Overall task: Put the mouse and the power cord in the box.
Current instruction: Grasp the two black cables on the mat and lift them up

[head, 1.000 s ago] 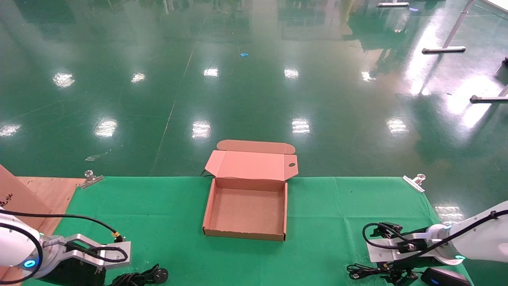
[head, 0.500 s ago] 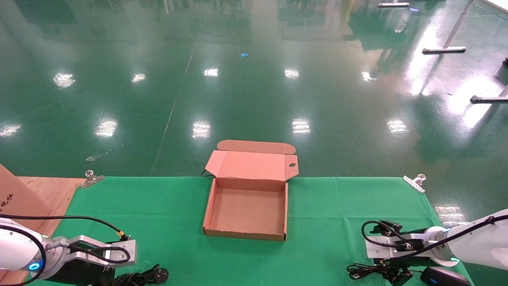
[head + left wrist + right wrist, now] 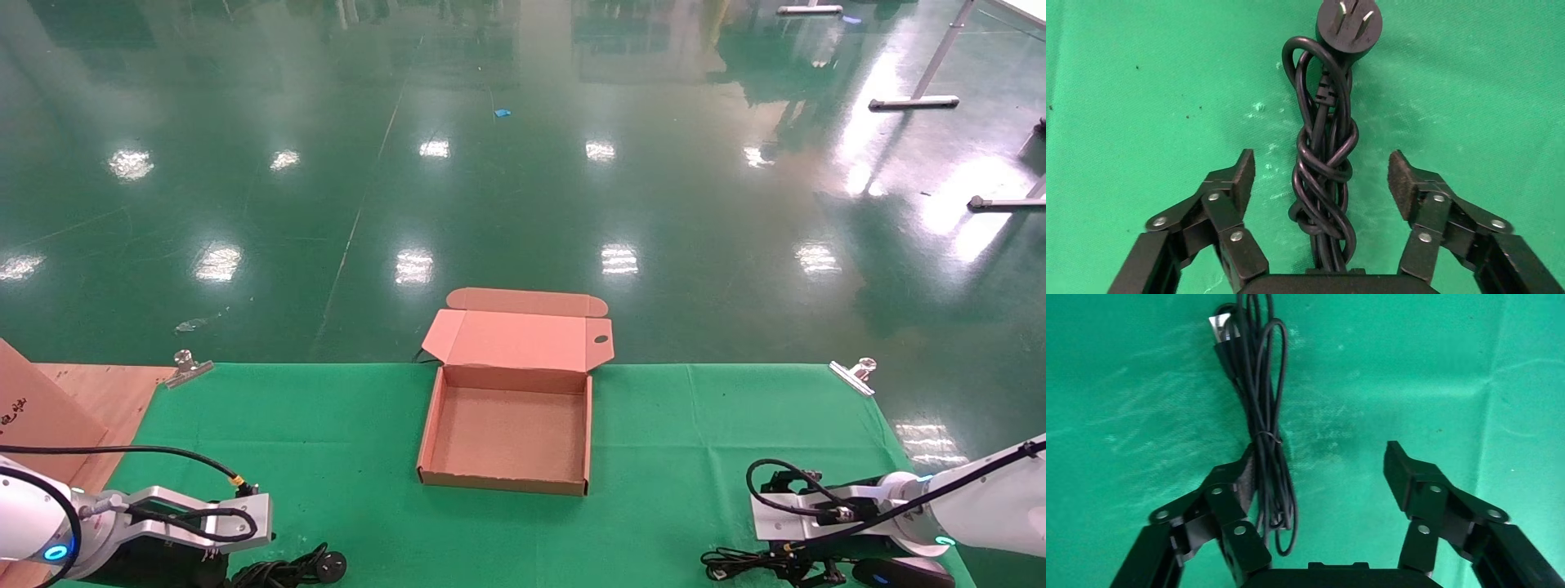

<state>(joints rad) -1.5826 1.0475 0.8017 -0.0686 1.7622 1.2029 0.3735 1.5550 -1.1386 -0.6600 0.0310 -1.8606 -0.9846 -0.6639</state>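
Note:
I should next grip the mouse's thin cable with my right gripper at its bundle close to the bundle's tie (image 3: pixel 1270 452), where its parts gather, since its ends splay into slack loops.
The box (image 3: pixel 507 433) lies open mid-table with its lid (image 3: pixel 523 339) folded back, and nothing is inside. The power cord (image 3: pixel 1324 177) is a twisted black bundle with its plug (image 3: pixel 1349 24) at the far end; it also shows near the table's front-left edge (image 3: pixel 286 569). My left gripper (image 3: pixel 1321 174) is open and low, one finger on each side of the bundle. At the front right the mouse (image 3: pixel 903 573) peeks out under my right arm. My right gripper (image 3: pixel 1321 462) is open, and the mouse's thin cable (image 3: pixel 1266 441) lies against one finger.
A green cloth (image 3: pixel 327 441) covers the table. Metal clips (image 3: pixel 188 366) (image 3: pixel 854 374) hold its far corners. A cardboard panel (image 3: pixel 49 408) leans at the left. Beyond the far edge is glossy green floor.
My right gripper has sunk lower onto the mouse's cable, which slid slightly left. My left wrist has dropped a little over the power cord. The box has not moved.

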